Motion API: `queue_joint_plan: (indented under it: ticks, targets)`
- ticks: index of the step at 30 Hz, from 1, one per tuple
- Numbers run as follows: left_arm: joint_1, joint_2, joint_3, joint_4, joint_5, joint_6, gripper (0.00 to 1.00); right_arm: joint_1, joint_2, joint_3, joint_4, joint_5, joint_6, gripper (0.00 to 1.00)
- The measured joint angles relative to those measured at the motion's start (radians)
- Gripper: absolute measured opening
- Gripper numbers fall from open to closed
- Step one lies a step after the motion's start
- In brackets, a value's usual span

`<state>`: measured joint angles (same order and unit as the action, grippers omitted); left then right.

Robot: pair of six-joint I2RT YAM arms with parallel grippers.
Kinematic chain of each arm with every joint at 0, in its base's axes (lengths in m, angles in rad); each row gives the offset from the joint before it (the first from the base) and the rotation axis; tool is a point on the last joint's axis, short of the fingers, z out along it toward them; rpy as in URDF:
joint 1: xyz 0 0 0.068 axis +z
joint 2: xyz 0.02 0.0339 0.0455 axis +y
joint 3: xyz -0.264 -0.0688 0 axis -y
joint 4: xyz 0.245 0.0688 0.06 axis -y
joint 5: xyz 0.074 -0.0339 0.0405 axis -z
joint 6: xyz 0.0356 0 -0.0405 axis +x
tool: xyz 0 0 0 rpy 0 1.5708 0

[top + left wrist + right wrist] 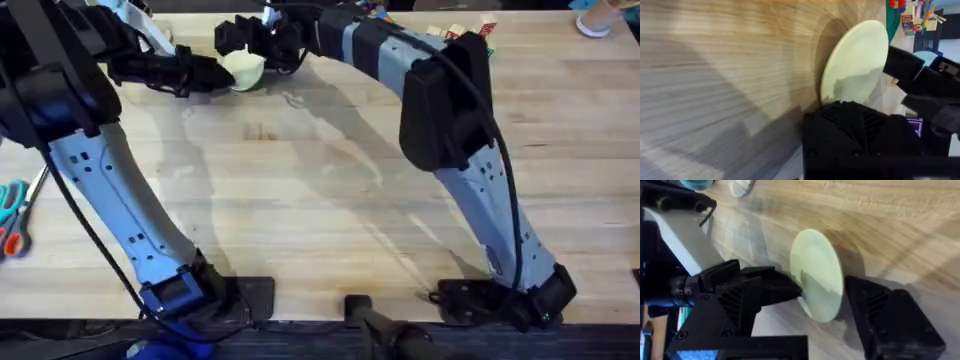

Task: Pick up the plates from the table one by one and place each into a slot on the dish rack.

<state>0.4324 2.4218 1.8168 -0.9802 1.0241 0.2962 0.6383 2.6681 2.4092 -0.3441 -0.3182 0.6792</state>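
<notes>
My right gripper is to grab the cream-white plate by its rim next, so that the plate can stand in a slot on the dish rack.
A cream-white plate stands tilted on edge at the far left of the table. My left gripper reaches it from the left and is shut on its lower rim; the plate rises from my black fingers. My right gripper comes from the far side and stands open, one finger on each side of the plate with a gap to each. Beyond the right gripper shows the edge of a light blue plate. The dish rack is out of view.
Scissors with teal and orange handles lie at the table's left edge. Toy blocks sit at the back, and a tan cup stands at the far right. Both arms stretch around the table's middle, which is clear.
</notes>
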Motion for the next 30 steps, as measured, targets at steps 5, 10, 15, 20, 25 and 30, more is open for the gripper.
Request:
queue_joint_plan:
  ticks: [5,10,15,20,25,30]
  targets:
    - [0.0,0.0,0.0,0.0,0.0,0.0,0.04,0.008,0.002,0.0,-0.002,0.003,0.01,0.872]
    - [0.0,0.0,0.0,0.0,0.0,0.0,0.04,0.01,0.002,0.0,-0.024,0.008,0.01,0.657]
    - [0.0,0.0,0.0,0.0,0.0,0.0,0.04,0.009,0.002,0.0,-0.06,0.032,0.021,0.465]
    - [0.0,0.0,0.0,-0.001,0.0,0.0,0.039,0.009,0.003,0.0,-0.085,0.057,0.044,0.28]
    - [0.0,0.0,0.0,-0.002,0.0,0.002,0.039,0.009,0.003,0.0,-0.084,0.07,0.054,0.15]
    - [0.0,0.0,0.0,-0.011,0.001,0.003,0.04,0.007,0.002,0.0,-0.075,0.067,0.058,0.096]
